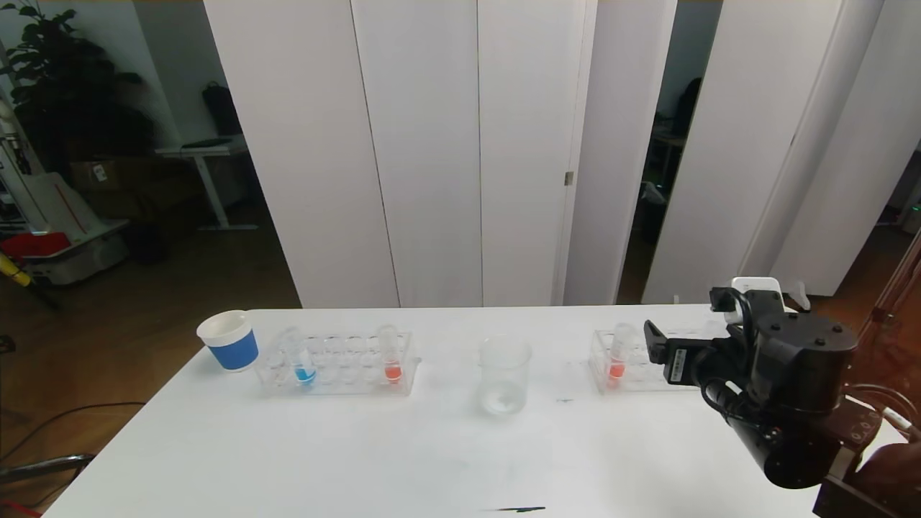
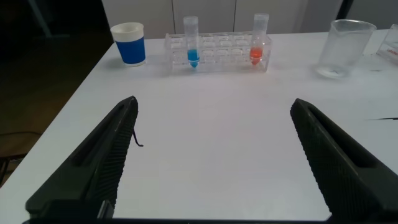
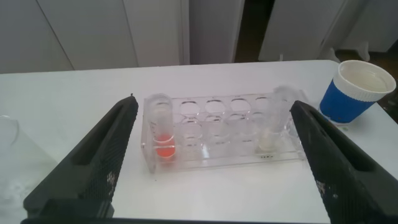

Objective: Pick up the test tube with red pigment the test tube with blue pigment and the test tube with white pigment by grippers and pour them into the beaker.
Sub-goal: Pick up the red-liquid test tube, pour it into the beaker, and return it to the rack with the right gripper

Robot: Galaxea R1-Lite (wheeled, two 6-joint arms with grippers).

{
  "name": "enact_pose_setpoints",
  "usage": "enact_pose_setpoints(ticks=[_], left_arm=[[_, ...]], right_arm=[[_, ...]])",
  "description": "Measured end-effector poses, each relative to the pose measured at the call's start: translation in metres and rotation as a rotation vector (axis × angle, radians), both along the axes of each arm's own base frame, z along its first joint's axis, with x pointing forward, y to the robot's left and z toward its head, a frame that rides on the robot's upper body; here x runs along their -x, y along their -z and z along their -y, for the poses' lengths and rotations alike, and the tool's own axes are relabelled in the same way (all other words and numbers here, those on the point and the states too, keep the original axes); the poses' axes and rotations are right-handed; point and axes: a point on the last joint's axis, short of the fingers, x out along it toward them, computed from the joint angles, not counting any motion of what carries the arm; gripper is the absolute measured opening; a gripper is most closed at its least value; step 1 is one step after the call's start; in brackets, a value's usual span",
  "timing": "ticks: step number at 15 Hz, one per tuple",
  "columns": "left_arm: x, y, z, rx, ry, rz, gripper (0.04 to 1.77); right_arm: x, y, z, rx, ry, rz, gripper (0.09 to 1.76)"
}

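My right gripper picks up the red tube by its upper body below the tube's rim point(image 1: 619, 342) next. Then I pour its pigment into the beaker point(image 1: 505, 374).
A clear beaker point(image 1: 505, 374) stands mid-table. To its left a clear rack point(image 1: 338, 367) holds the test tube with blue pigment point(image 1: 304, 365) and a test tube with red pigment point(image 1: 391, 361). My left gripper point(image 2: 212, 101) hovers open over bare table, well short of that rack point(image 2: 217, 55), with the blue tube point(image 2: 192, 50) and red tube point(image 2: 259, 45) ahead. My right gripper point(image 3: 212, 102) is open just before the right rack point(image 3: 217, 155), which holds another red tube point(image 3: 161, 132) and the test tube with white pigment point(image 3: 273, 121).
A blue-banded paper cup point(image 1: 229, 339) stands left of the left rack, and another cup point(image 3: 357, 90) stands beyond the right rack. My right arm point(image 1: 784, 374) reaches in over the table's right side. The table edge runs behind the racks.
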Motion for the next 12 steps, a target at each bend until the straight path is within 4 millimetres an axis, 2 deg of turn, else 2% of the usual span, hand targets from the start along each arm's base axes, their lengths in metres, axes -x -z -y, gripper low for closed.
enact_pose_setpoints(ticks=[6,12], left_arm=[[0.0,0.0,0.0,0.0,0.0,0.0,1.75],[0.0,0.0,0.0,0.0,0.0,0.0,1.75]], right_arm=[[-0.017,0.053,-0.015,0.049,-0.021,-0.087,1.75],[-0.059,0.079,-0.028,0.078,-0.043,-0.085,1.75]])
